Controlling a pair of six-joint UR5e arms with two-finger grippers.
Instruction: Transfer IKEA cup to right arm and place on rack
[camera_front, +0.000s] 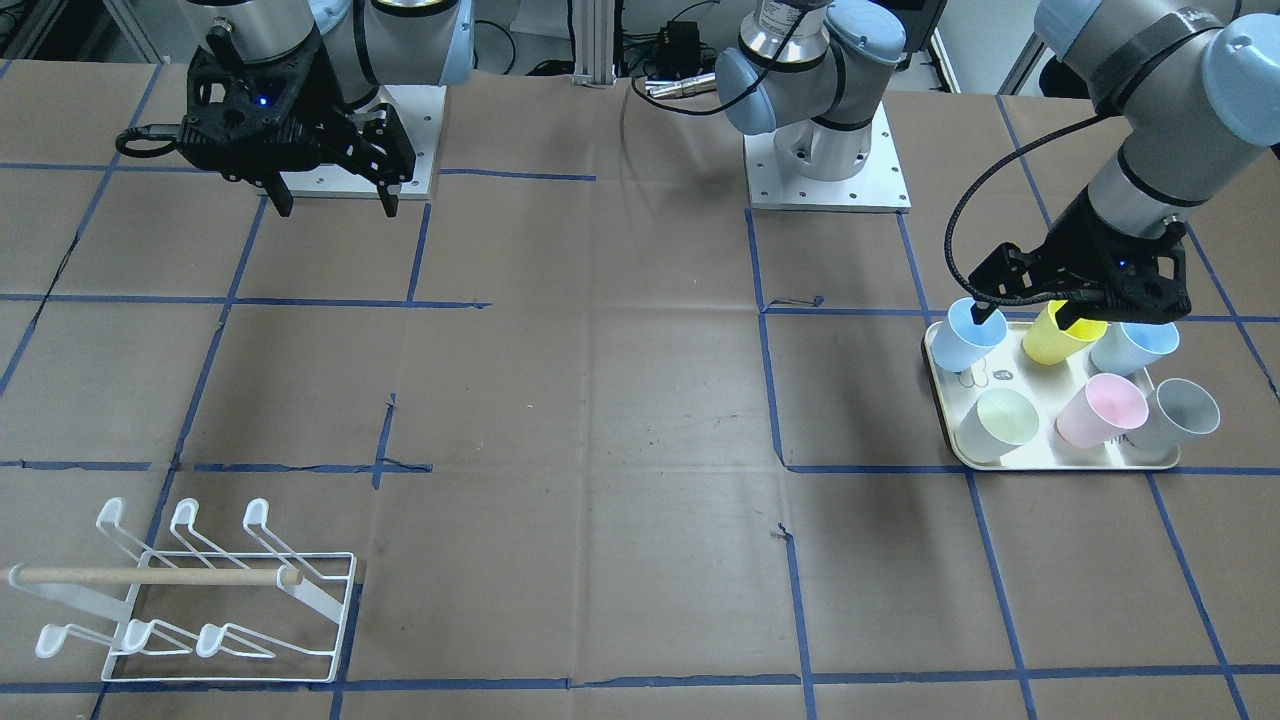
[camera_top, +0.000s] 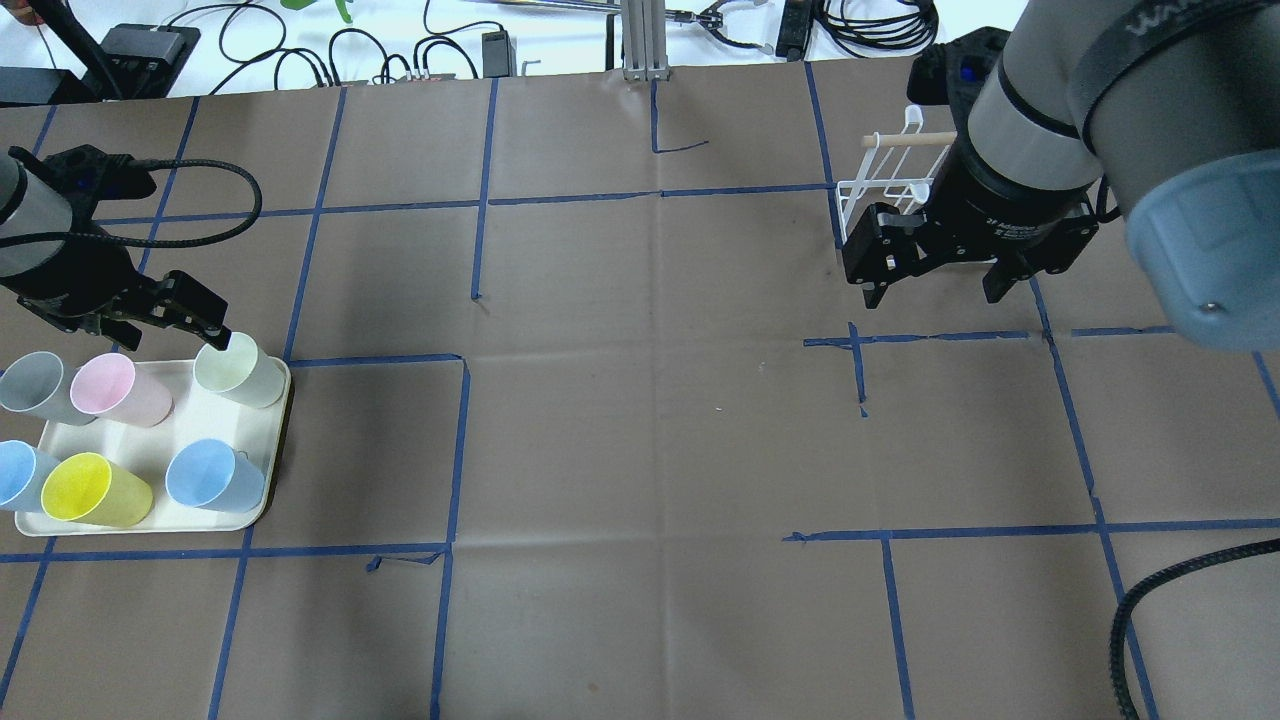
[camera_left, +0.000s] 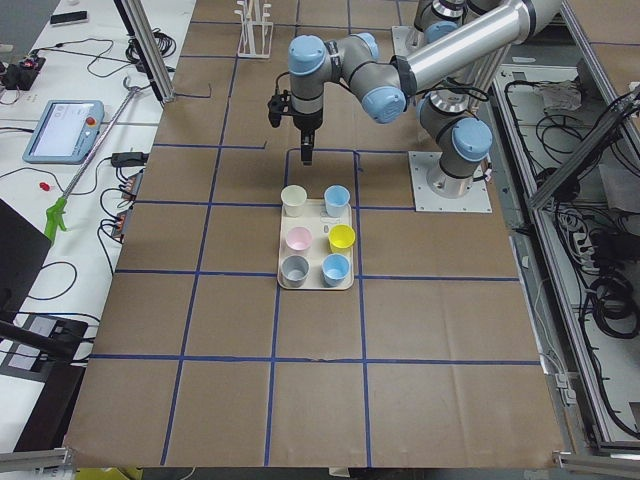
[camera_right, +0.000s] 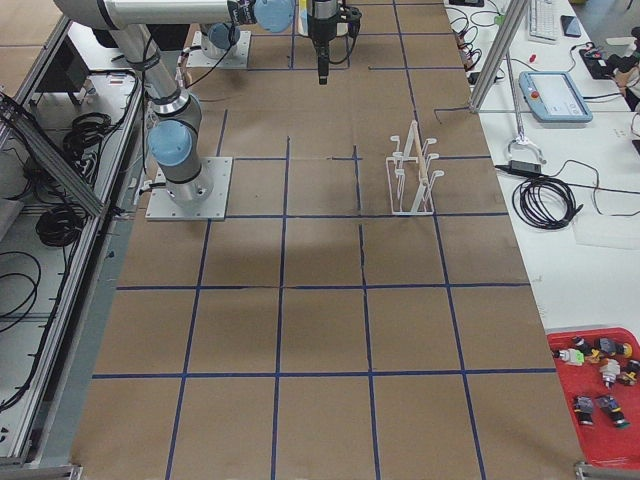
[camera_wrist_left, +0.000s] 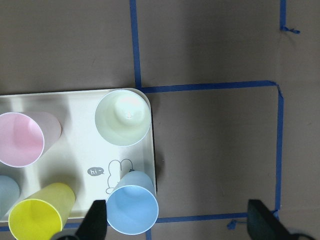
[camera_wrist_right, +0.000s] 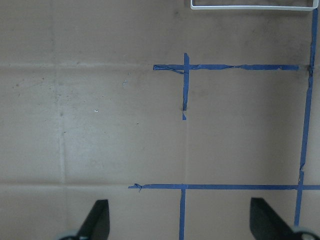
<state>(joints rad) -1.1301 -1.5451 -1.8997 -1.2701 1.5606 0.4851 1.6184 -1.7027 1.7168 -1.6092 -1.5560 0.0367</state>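
The pale green cup's outer side should stay free for my right gripper, so my left gripper will next grab the pale green cup by its rim (camera_front: 1006, 389).
Six IKEA cups stand on a cream tray (camera_top: 150, 525): grey, pink (camera_top: 110, 385), pale green (camera_top: 235, 370), yellow (camera_top: 90, 490) and two blue (camera_top: 210, 475). My left gripper (camera_top: 160, 325) hangs open and empty above the tray's far side. In the left wrist view its fingers (camera_wrist_left: 95, 220) stand wide apart, with a blue cup (camera_wrist_left: 132, 210) beside one and the green cup (camera_wrist_left: 122, 117) further off. My right gripper (camera_top: 935, 285) hangs open and empty above bare table. The white wire rack (camera_front: 200, 590) with its wooden dowel stands empty; in the overhead view the rack (camera_top: 885, 190) is partly hidden behind the right arm.
Brown paper with blue tape lines covers the table (camera_top: 640, 420). The two arm bases (camera_front: 825, 160) stand at the robot's edge. Cables and a post lie beyond the far edge (camera_top: 640, 40). The rack's base wire shows at the top of the right wrist view (camera_wrist_right: 250, 6).
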